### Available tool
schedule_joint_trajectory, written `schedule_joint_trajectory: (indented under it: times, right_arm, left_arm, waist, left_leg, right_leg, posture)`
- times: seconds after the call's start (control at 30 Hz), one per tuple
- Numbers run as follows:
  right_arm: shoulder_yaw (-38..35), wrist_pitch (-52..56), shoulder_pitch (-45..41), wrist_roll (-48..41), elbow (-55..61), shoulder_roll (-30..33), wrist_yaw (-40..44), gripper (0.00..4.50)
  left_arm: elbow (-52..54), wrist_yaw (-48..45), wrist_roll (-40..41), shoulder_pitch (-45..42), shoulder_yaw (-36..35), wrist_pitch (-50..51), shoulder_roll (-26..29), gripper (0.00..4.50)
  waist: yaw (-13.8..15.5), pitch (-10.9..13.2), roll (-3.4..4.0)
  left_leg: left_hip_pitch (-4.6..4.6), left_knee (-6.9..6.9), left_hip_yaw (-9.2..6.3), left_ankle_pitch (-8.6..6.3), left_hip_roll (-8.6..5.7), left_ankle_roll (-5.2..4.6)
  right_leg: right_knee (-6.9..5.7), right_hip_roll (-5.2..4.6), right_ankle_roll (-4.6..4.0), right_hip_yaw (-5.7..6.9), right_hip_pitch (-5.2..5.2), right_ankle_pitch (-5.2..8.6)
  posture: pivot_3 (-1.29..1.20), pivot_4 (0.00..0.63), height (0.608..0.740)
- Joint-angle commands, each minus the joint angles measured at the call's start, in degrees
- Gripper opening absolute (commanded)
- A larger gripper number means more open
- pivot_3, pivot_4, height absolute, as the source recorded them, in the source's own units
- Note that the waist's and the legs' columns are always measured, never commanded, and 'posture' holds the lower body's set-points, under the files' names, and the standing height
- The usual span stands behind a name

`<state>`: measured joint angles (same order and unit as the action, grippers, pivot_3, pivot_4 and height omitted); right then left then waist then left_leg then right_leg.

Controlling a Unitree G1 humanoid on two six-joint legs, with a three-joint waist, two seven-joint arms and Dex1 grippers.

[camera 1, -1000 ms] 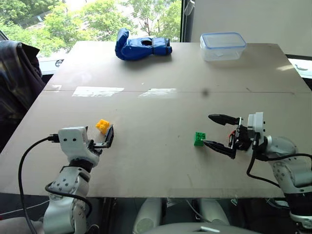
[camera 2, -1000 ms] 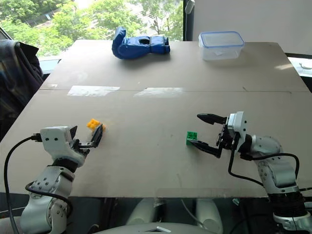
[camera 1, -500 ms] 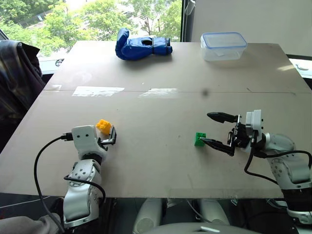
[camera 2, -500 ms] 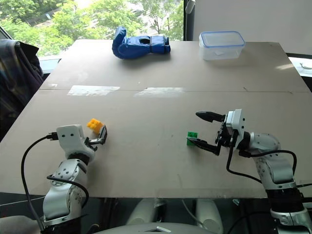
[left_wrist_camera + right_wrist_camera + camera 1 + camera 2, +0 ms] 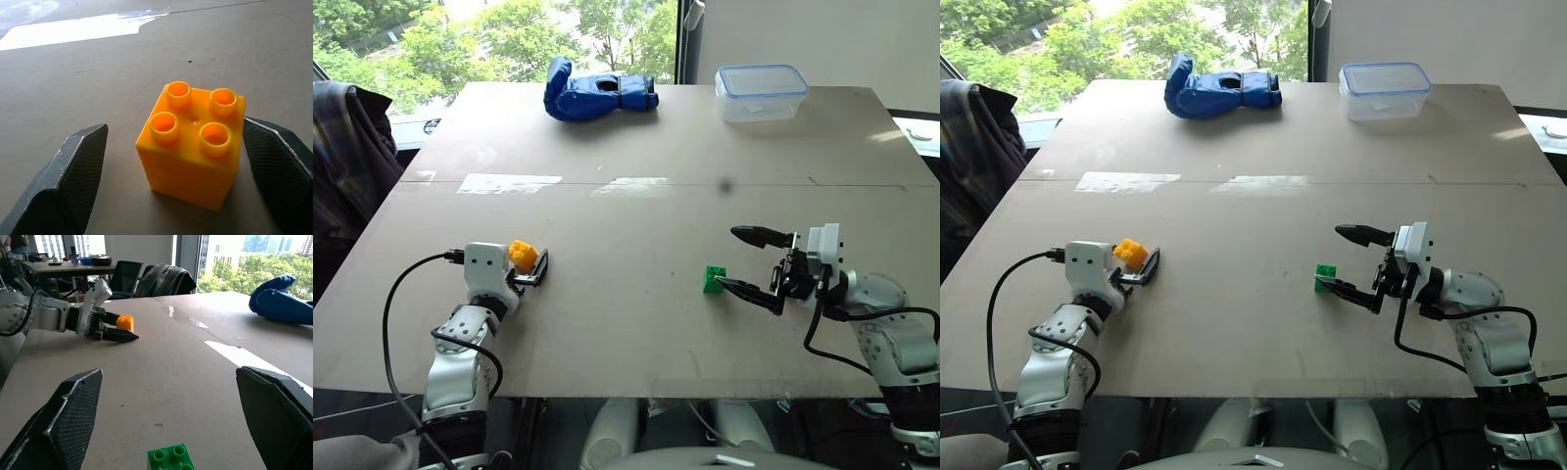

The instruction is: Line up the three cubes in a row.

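My left gripper's fingers are low over the table, on either side of the yellow-orange cube, so my left gripper closes on it next.
A yellow-orange cube (image 5: 521, 254) stands on the table (image 5: 636, 323) at the near left, studs up. My left gripper (image 5: 529, 262) is open and lies level on the table with the cube (image 5: 193, 147) between its two fingers (image 5: 78, 171); one finger is close against the cube's side. A green cube (image 5: 714, 279) sits near the table's middle right. My right gripper (image 5: 741, 260) is open wide and points toward the left, its nearer fingertip just beside the green cube (image 5: 171, 458).
A blue boxing glove (image 5: 597, 93) lies at the far edge of the table, with a clear lidded plastic box (image 5: 761, 91) to its right. A dark jacket (image 5: 342, 147) hangs over a chair at the table's left side.
My left gripper has moved forward and down, so its open fingers now bracket the yellow-orange cube. The right gripper and the green cube have not moved.
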<state>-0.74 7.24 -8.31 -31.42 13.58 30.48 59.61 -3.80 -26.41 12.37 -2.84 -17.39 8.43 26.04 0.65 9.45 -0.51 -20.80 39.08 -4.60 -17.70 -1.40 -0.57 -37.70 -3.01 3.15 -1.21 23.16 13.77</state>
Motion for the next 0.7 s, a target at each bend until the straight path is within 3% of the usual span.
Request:
schedule_joint_trajectory:
  times: [0.03,0.23,0.53,0.57,0.63,0.7]
  right_arm:
    - [-1.28,-1.05,0.21,-0.29,2.67,0.27,-0.21,4.5]
    - [-1.36,-0.82,0.58,-0.52,3.65,0.12,-0.84,4.5]
    - [-1.93,1.17,1.34,-3.9,4.97,1.64,1.61,4.5]
    - [-1.94,1.22,1.29,-4.0,4.97,1.67,1.61,4.5]
    - [-1.89,1.22,1.13,-4.03,4.89,1.65,1.54,4.5]
    - [-1.74,1.14,1.08,-3.93,4.8,1.57,1.52,4.5]
  left_arm:
    - [-5.14,-6.38,0.94,-0.44,0.64,-2.96,3.13,4.4]
    - [-6.88,-13.07,3.15,-0.8,1.53,-4.02,5.12,4.4]
    - [-4.65,-13.33,3.94,0.15,1.94,-2.8,4.57,4.4]
    - [-4.5,-13.36,3.89,0.25,2.0,-2.83,4.6,3.88]
    - [-4.2,-13.28,3.96,0.5,2.02,-2.73,4.5,3.29]
    - [-3.65,-13.79,3.6,1.17,2.53,-3.04,4.64,2.26]
  waist:
    - [-0.06,0.0,0.01]
    - [-0.19,0.01,0.04]
    - [-0.14,0.01,0.05]
    - [-0.15,0.01,0.05]
    - [-0.15,0.01,0.06]
    - [-0.15,0.01,0.06]
  left_leg:
    - [0.0,0.0,0.01,0.0,0.0,0.0]
    - [-0.01,-0.04,0.01,-0.09,0.01,-0.15]
    - [-0.01,-0.04,0.01,-0.1,0.02,-0.17]
    - [-0.01,-0.04,0.01,-0.1,0.02,-0.17]
    - [0.0,-0.04,0.01,-0.1,0.02,-0.17]
    - [-0.01,-0.04,0.01,-0.1,0.02,-0.17]
  right_leg:
    - [0.0,0.0,0.0,-0.01,0.0,0.0]
    - [0.03,-0.12,0.0,-0.04,0.04,0.0]
    - [0.03,-0.21,0.01,-0.05,0.04,0.0]
    - [0.03,-0.21,0.01,-0.05,0.04,0.0]
    - [0.03,-0.2,0.01,-0.05,0.04,0.0]
    - [0.03,-0.2,0.01,-0.05,0.04,0.0]
  posture:
    - [0.0,0.15,0.74]
    - [0.0,0.15,0.74]
    - [0.0,0.15,0.74]
    - [0.0,0.15,0.74]
    - [0.0,0.15,0.74]
    - [0.0,0.15,0.74]
